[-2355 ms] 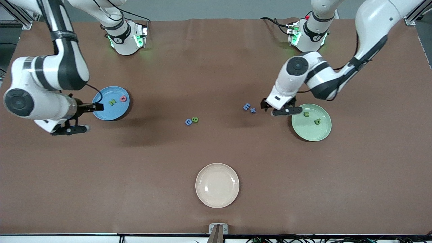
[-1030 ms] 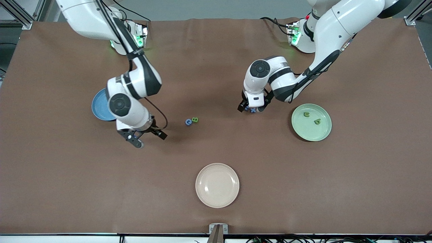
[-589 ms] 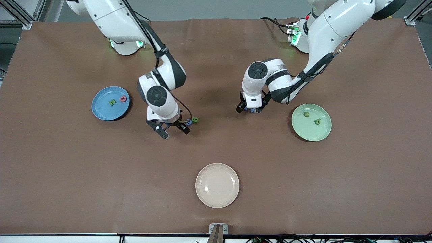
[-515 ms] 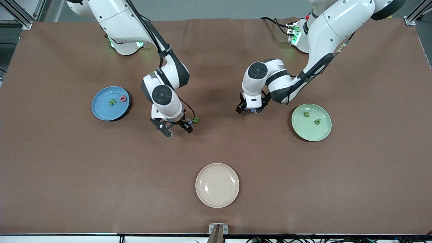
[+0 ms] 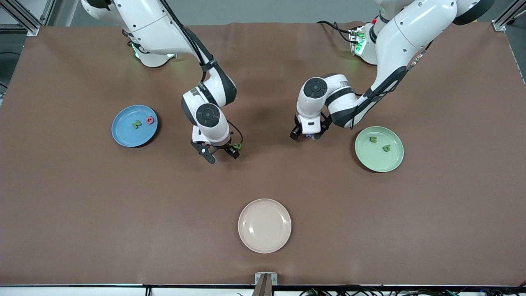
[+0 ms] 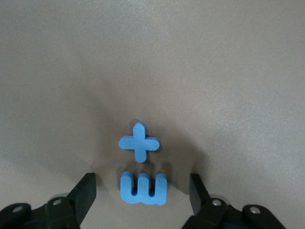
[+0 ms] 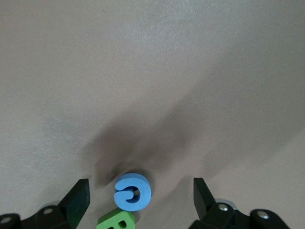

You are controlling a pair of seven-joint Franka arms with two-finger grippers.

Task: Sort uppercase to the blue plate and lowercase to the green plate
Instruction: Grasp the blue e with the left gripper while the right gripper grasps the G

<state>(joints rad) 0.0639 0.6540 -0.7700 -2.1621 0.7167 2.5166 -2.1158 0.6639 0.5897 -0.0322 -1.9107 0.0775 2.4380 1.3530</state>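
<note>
The blue G should be grabbed next by my right gripper, by its curved back and open side, to sort uppercase letters onto the blue plate (image 5: 125,132).
The blue plate (image 5: 125,132) toward the right arm's end holds a green N (image 5: 136,123) and a pink-red Q (image 5: 150,120). The green plate (image 5: 380,161) toward the left arm's end holds a green u (image 5: 373,139) and a green b (image 5: 386,148). My right gripper (image 7: 140,200) is open, low over the blue G (image 7: 132,192), with the green B (image 7: 116,220) beside it. My left gripper (image 6: 142,195) is open with the blue m (image 6: 143,188) between its fingers, untouched; the blue t (image 6: 138,143) lies just past it. In the front view the right gripper (image 5: 223,156) and left gripper (image 5: 304,135) hide most of these letters.
A cream plate (image 5: 264,225) sits near the front edge at mid-table. Both arms reach into the middle of the brown table, about two plate widths apart.
The right arm swung from beside the blue plate to over the G and B. The left arm moved from the green plate's edge to over the m and t, settling low.
</note>
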